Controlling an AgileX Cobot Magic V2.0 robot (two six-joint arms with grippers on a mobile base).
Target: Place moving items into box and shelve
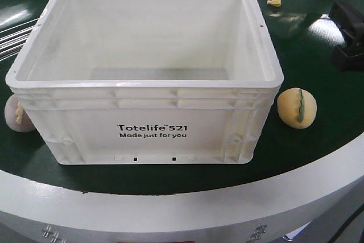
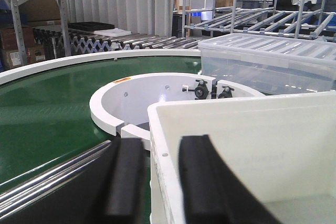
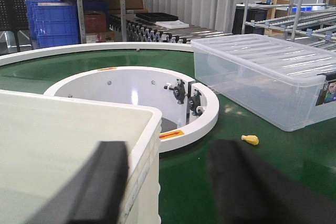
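Next, my right gripper grabs the ball's green-striped body (image 1: 297, 108) to place the yellow-orange ball into the box (image 1: 148, 78).
The box (image 1: 148, 78), a white tote printed "Totelife 521", stands empty on the green belt. A yellow-orange ball with a green stripe (image 1: 297, 107) lies by its right front corner. A pale pinkish ball (image 1: 20, 113) rests against its left front corner. My left gripper (image 2: 157, 182) is open, and the box's left rim (image 2: 157, 145) shows between its fingers. My right gripper (image 3: 168, 182) is open wide, one finger over the box's right rim (image 3: 149, 129), the other over the belt. In the front view it is the dark shape (image 1: 344, 35) right of the box.
A clear lidded plastic bin (image 3: 262, 77) sits on the belt behind the box, to the right. A white ring hub (image 3: 136, 87) stands directly behind the box. A small yellow piece (image 3: 250, 139) lies on the belt. Silver rods (image 2: 52, 177) run left of the box. Blue bins (image 3: 50, 22) sit far off.
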